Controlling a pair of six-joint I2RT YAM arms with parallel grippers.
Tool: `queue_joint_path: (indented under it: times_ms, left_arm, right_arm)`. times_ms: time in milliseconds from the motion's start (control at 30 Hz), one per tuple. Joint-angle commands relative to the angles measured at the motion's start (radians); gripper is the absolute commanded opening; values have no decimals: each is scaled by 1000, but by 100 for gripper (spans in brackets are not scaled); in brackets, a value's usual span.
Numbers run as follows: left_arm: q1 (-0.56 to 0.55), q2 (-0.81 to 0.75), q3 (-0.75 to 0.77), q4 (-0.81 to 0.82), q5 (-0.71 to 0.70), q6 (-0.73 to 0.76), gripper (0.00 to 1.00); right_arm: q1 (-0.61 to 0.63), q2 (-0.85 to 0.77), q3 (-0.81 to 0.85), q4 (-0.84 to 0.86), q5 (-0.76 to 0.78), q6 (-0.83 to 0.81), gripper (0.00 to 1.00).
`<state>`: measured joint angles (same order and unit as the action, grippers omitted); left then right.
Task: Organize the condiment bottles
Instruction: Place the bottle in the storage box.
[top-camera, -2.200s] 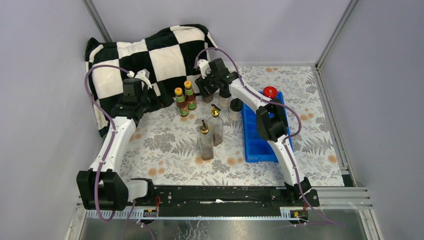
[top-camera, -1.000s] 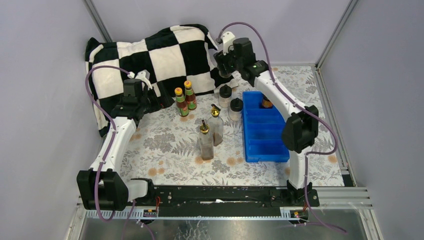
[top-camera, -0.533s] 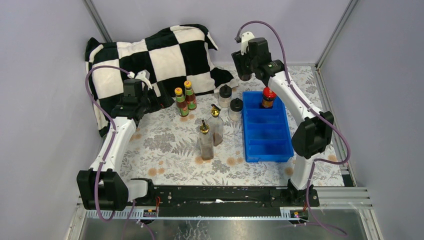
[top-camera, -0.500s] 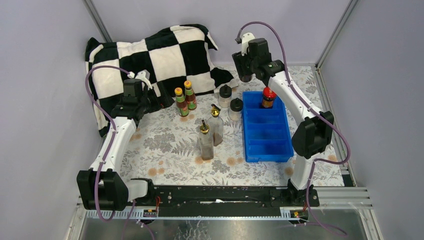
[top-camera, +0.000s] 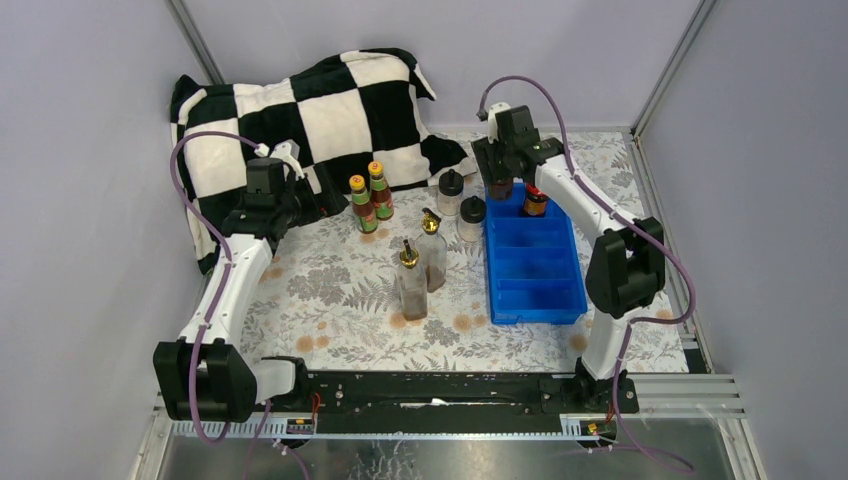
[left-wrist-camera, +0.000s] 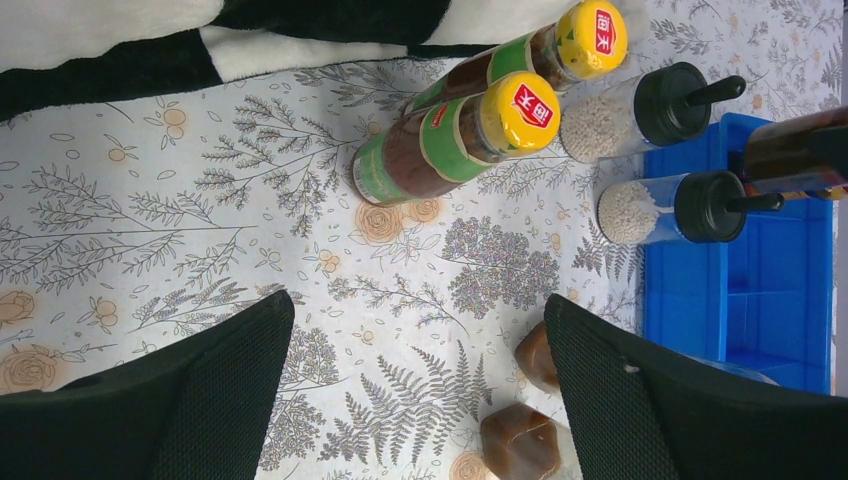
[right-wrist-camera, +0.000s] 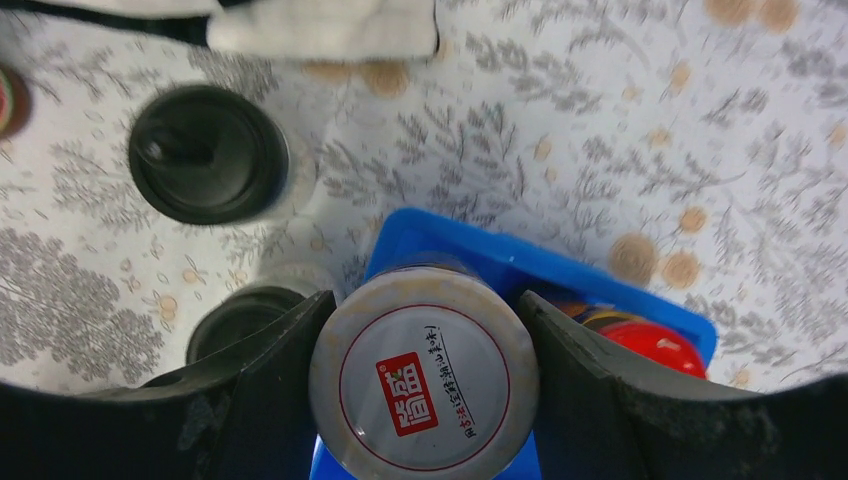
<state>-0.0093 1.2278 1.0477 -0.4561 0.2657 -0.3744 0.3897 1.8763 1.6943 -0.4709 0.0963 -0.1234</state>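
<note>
My right gripper should keep holding the white-lidded jar and first lower it about 8 cm and move it about 3 cm to the right, because the white-lidded dark jar (right-wrist-camera: 424, 388) hangs above the blue tray's corner and would drop against the tray's rim if I opened now.
My right gripper (right-wrist-camera: 424, 390) is shut on the white-lidded dark jar (right-wrist-camera: 424, 388) and holds it at the far left corner of the blue tray (top-camera: 533, 268). It also shows in the top view (top-camera: 499, 187). The red-lidded jar (top-camera: 535, 203) stands in the tray's far compartment beside it. Two orange-capped sauce bottles (top-camera: 368, 201), two black-capped shakers (top-camera: 460, 200) and two gold-spouted clear bottles (top-camera: 420, 270) stand on the table left of the tray. My left gripper (left-wrist-camera: 420, 390) is open and empty above the floral table, near the checkered cloth.
A black-and-white checkered cloth (top-camera: 300, 110) is heaped at the far left. The floral tablecloth (top-camera: 330, 290) covers the table. Grey walls close in the left, far and right sides. A metal rail (top-camera: 450, 390) runs along the near edge.
My right arm swung from the cloth's edge over to the blue tray and lowered the white-lidded jar next to the red-lidded jar. The left arm has not moved.
</note>
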Motion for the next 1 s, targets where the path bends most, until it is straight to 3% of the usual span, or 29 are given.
queue_joint_path:
  times_ms: [0, 367, 967]
  left_arm:
    - [8, -37, 21, 0, 2, -1, 99]
    - [8, -82, 38, -46, -2, -1, 99]
    - [8, -139, 60, -102, -19, -3, 99]
  right_arm:
    - [-6, -114, -50, 103, 31, 32, 50]
    - [-30, -137, -133, 127, 44, 71, 49]
    - [-45, -111, -261, 315, 18, 153, 50]
